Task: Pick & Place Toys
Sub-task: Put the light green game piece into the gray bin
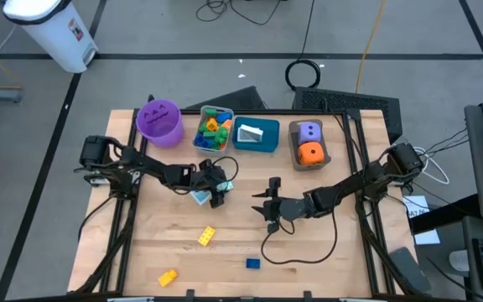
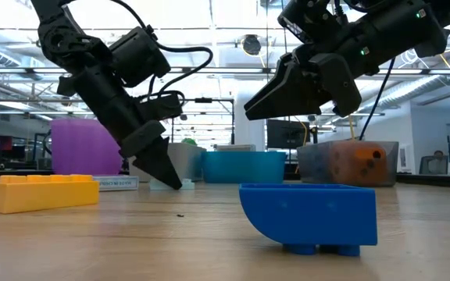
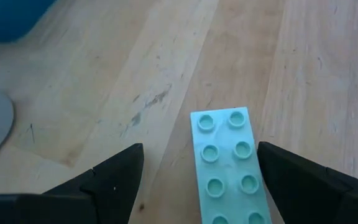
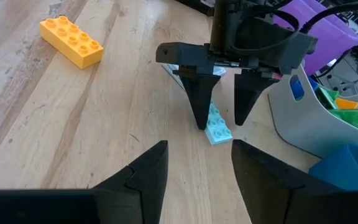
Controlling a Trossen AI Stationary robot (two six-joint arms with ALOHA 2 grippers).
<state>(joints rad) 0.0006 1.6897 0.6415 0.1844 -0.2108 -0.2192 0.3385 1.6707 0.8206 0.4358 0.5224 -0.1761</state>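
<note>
My left gripper should close now, because its fingers reach down beside the long sides of the pale teal brick, close over the wooden table. Closing now would hold the brick.
A pale teal brick lies flat on the wooden table, studs up. My left gripper stands open over it, slanting down, one finger on each side and apart from it; the right wrist view shows the same brick and left gripper. My right gripper hangs open and empty above the table's middle, pointing at the left one. Loose on the table lie a yellow brick, an orange-yellow brick and a blue brick.
Along the far edge stand a purple bucket, a grey bin with several coloured bricks, a teal bin, and a darker grey bin holding a purple and an orange die. The grey bin stands close behind the left gripper.
</note>
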